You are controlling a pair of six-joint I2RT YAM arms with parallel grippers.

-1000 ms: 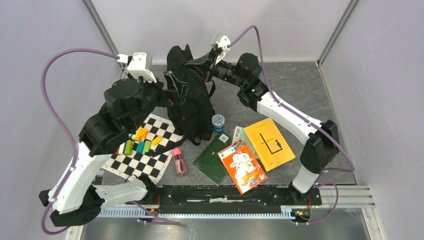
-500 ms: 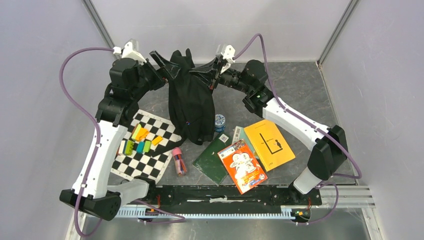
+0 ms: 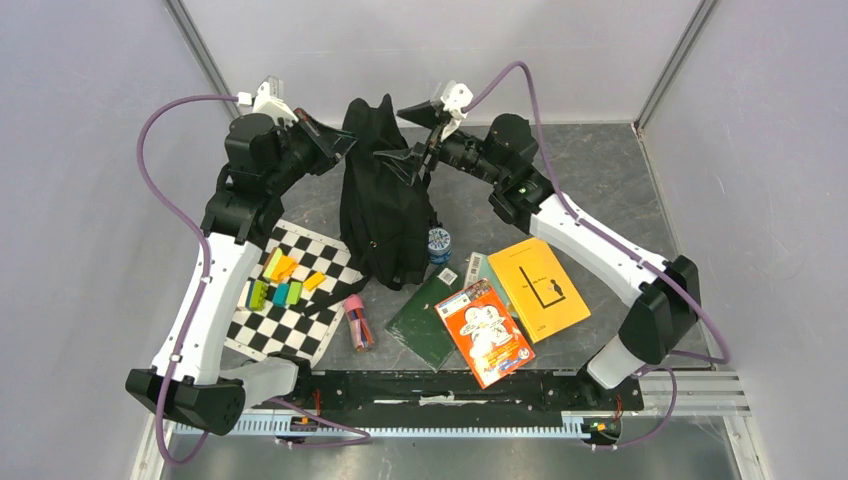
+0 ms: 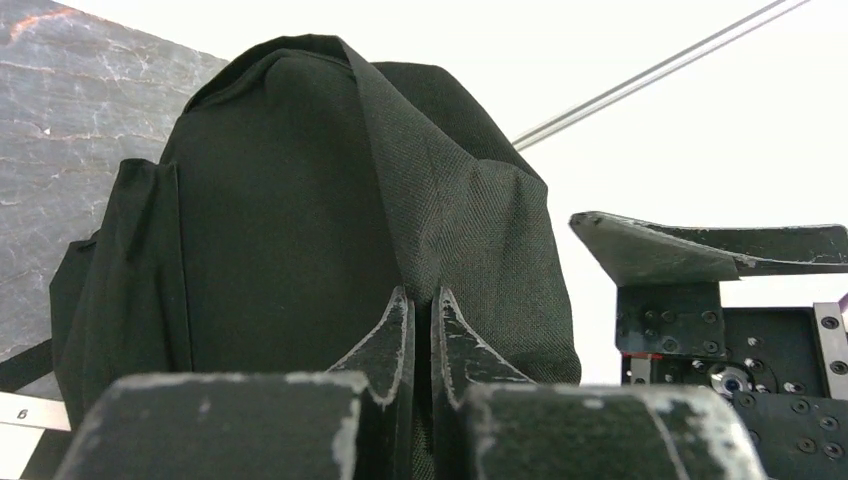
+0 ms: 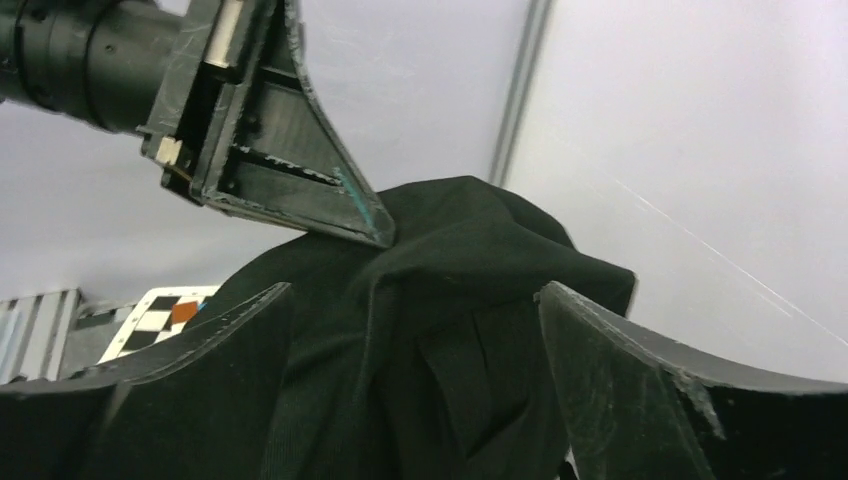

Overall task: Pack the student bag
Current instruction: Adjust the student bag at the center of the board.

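The student bag (image 3: 385,205) should be adjusted at the center of the board, so my right gripper should reach lower on the bag and grab its cloth below the top (image 3: 385,114).
The student bag (image 3: 385,205) is a large black fabric backpack standing upright at the back of the table. My left gripper (image 3: 343,140) is at the bag's upper left and is shut on a fold of its top fabric; in the left wrist view the left gripper (image 4: 422,300) pinches black cloth of the bag (image 4: 280,220). My right gripper (image 3: 408,135) is open at the bag's upper right. In the right wrist view the right gripper (image 5: 415,292) straddles the bag (image 5: 450,300) without gripping it, and the left gripper's fingers (image 5: 290,170) press on the fabric.
A checkered board (image 3: 300,290) with several coloured blocks (image 3: 280,280) lies left of the bag. A pink case (image 3: 358,320), a round blue tin (image 3: 437,243), a green book (image 3: 430,315), an orange booklet (image 3: 485,330) and a yellow book (image 3: 538,288) lie in front. Walls stand close behind.
The left arm moved across and down to the bag's top and its gripper shut on the fabric. The right gripper, shut on the bag before, has opened and let go.
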